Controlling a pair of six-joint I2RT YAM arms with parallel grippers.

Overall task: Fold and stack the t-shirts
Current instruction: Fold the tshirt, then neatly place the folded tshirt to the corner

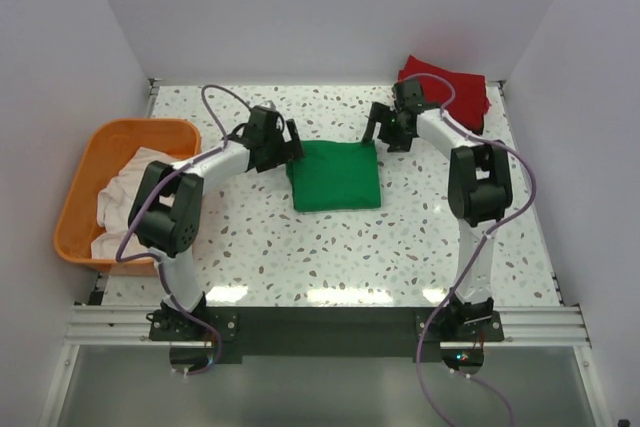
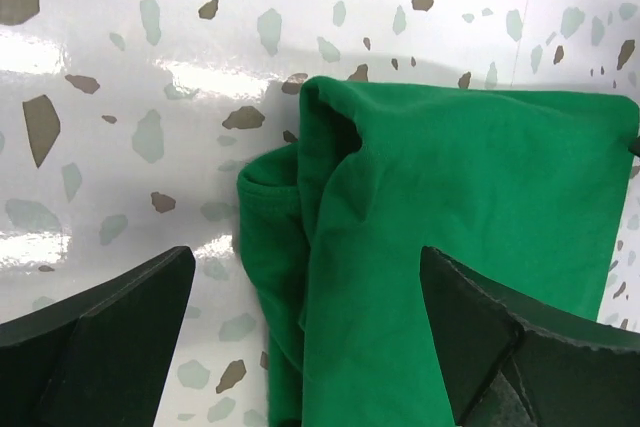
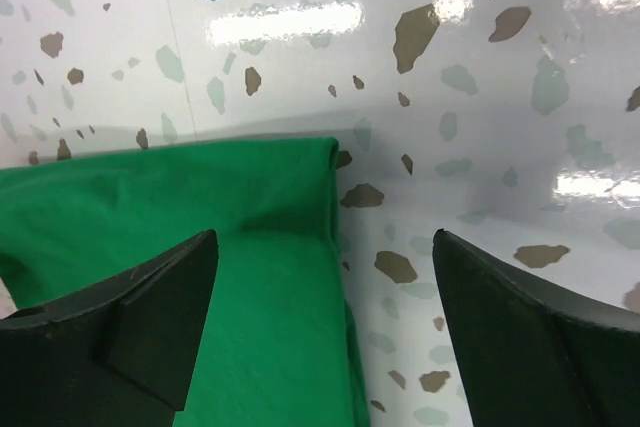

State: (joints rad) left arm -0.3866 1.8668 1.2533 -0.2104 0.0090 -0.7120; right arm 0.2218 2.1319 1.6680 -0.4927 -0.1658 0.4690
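I should next grab the folded green t-shirt with my right gripper by its edge nearest the red t-shirt. Then I should stack the green t-shirt there, still folded.
A bright green t-shirt (image 1: 336, 175) lies folded into a square at the middle of the table. My left gripper (image 1: 291, 143) is open above its far left corner; the left wrist view shows the shirt's bunched left edge (image 2: 300, 247) between the jaws. My right gripper (image 1: 375, 127) is open above the far right corner; the right wrist view shows the shirt's right edge (image 3: 270, 277) between the jaws. A red t-shirt (image 1: 450, 87) lies folded at the far right corner. An off-white t-shirt (image 1: 125, 202) lies crumpled in the basket. No black t-shirt is in view.
An orange plastic basket (image 1: 95, 152) stands at the left edge of the speckled table (image 1: 330, 247). White walls close in the back and both sides. The arm bases sit on a rail at the near edge.
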